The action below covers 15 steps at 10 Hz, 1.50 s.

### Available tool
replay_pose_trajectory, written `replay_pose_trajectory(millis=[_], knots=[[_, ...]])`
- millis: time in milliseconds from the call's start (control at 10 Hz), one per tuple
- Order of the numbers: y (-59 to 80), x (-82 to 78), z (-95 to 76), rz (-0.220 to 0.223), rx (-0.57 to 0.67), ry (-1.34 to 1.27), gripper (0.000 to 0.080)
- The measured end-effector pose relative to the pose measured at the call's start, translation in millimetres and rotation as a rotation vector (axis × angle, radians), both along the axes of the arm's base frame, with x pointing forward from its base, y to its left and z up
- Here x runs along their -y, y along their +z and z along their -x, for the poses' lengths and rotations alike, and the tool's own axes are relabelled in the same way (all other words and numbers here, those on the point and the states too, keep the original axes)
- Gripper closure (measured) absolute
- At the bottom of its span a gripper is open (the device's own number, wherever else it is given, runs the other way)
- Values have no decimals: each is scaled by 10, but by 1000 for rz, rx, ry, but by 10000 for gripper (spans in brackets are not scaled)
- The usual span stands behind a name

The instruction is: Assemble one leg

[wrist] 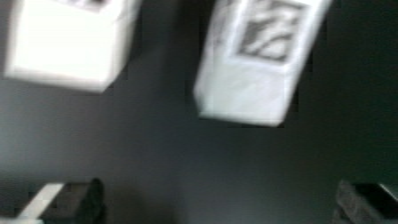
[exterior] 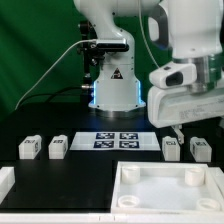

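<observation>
Next, my gripper grips the leg by its tagged body (wrist: 256, 62), to assemble one leg onto the large white square panel.
Four small white legs with black-and-white tags stand on the black table: two at the exterior view's left (exterior: 28, 148) (exterior: 58, 148) and two at its right (exterior: 171, 148) (exterior: 200, 148). My gripper (exterior: 180, 126) hangs just above the right pair. In the wrist view two legs (wrist: 68, 45) (wrist: 258, 55) lie ahead of the gripper (wrist: 222, 205). Its dark fingertips (wrist: 71, 200) stand wide apart with only bare table between them, so the gripper is open and empty.
The large white square panel with raised rim (exterior: 128, 190) lies at the front right of the exterior view. The marker board (exterior: 118, 140) lies in front of the robot base. A white edge (exterior: 5, 180) shows at the front left.
</observation>
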<state>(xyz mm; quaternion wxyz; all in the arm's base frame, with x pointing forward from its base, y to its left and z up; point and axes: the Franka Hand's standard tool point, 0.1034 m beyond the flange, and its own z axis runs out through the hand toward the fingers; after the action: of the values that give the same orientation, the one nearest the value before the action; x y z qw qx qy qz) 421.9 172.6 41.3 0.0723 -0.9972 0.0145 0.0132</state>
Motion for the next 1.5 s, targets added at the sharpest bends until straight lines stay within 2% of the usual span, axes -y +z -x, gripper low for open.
replay_pose_trajectory(millis=[200, 400, 500, 700, 1000, 1200, 1500], knots=[[-90, -57, 88, 2, -19, -43, 151], [-100, -49, 106, 5, -44, -31, 151], [-108, -26, 168, 15, -133, -13, 151], [-114, -81, 346, 37, -394, -15, 151], [-208, -4, 386, 33, -620, 16, 151], [-245, 7, 354, 22, -770, 35, 151], [-311, -38, 375, 34, -780, 23, 151]])
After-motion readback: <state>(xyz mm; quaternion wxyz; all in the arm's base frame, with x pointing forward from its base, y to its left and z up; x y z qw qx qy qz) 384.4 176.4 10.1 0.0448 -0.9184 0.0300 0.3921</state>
